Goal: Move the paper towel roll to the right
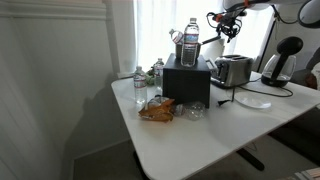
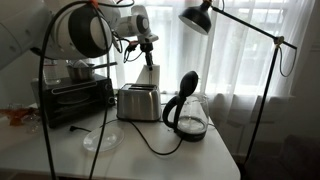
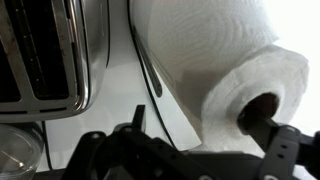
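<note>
My gripper closes next, since one finger sits in the roll's core hole and the other outside the roll [image 3: 225, 55]. Closing now would catch the roll's side [image 3: 223, 119].
The paper towel roll [image 3: 225, 55] is white and fills the upper right of the wrist view, its dark core hole facing the camera. In an exterior view it shows as a pale upright shape [image 2: 150, 72] behind the silver toaster [image 2: 138, 103]. My gripper [image 3: 200, 118] is open at the roll's top end. One finger is in the core hole, and the other is out to the left over the white table, so the roll's wall lies between them. In both exterior views the gripper [image 1: 229, 30] [image 2: 147, 45] is above the roll.
The toaster's slots [image 3: 40, 50] lie left of the roll, with a black cable [image 3: 150, 70] between them. A black toaster oven [image 2: 75, 100], a water bottle [image 1: 189, 45], a kettle [image 2: 187, 110], a round white plate [image 2: 100, 138] and a lamp [image 2: 200, 15] stand around.
</note>
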Tool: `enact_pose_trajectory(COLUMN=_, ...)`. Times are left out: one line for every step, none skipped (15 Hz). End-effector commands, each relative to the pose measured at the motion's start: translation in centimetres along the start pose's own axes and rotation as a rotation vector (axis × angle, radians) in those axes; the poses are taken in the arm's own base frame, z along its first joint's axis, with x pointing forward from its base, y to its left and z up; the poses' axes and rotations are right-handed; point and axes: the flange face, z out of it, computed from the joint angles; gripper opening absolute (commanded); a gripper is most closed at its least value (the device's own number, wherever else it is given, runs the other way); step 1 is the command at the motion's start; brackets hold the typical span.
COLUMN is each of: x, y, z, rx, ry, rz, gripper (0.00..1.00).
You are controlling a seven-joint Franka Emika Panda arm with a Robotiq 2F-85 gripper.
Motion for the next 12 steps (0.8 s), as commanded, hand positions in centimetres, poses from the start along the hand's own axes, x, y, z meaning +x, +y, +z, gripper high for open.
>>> enact_pose_trajectory(x=-0.2, y=-0.2, z=-0.2, rx=0.004, ry=0.025, rz=0.019, gripper=0.74)
enact_pose_trajectory(x=-0.1, y=-0.2, z=-0.4, rx=0.007, ry=0.027, rz=0.021, gripper=0.66)
enact_pose_trajectory(x=0.0, y=-0.3, z=-0.7, rx=0.013, ry=0.028, rz=0.023, gripper=0.6)
enact_pose_trajectory(x=0.1, y=-0.3, z=-0.8, rx=0.012, ry=0.03, rz=0.022, gripper=0.53)
enact_pose_trajectory(x=0.2, y=-0.2, z=-0.8, rx=0.011, ry=0.031, rz=0.021, gripper=0.44)
enact_pose_trajectory(x=0.2, y=-0.2, z=-0.7, rx=0.008, ry=0.033, rz=0.019, gripper=0.38)
enact_pose_trajectory(x=0.2, y=-0.2, z=-0.5, rx=0.004, ry=0.034, rz=0.017, gripper=0.3)
enact_pose_trajectory(x=0.2, y=-0.1, z=-0.4, rx=-0.001, ry=0.035, rz=0.014, gripper=0.23)
enact_pose_trajectory(x=0.2, y=-0.1, z=-0.4, rx=-0.004, ry=0.034, rz=0.013, gripper=0.16)
enact_pose_trajectory(x=0.1, y=-0.1, z=-0.5, rx=-0.003, ry=0.034, rz=0.013, gripper=0.1)
enact_pose_trajectory(x=0.2, y=-0.1, z=-0.9, rx=-0.001, ry=0.033, rz=0.013, gripper=0.08)
enact_pose_trajectory(x=0.4, y=-0.1, z=-1.3, rx=0.002, ry=0.036, rz=0.015, gripper=0.06)
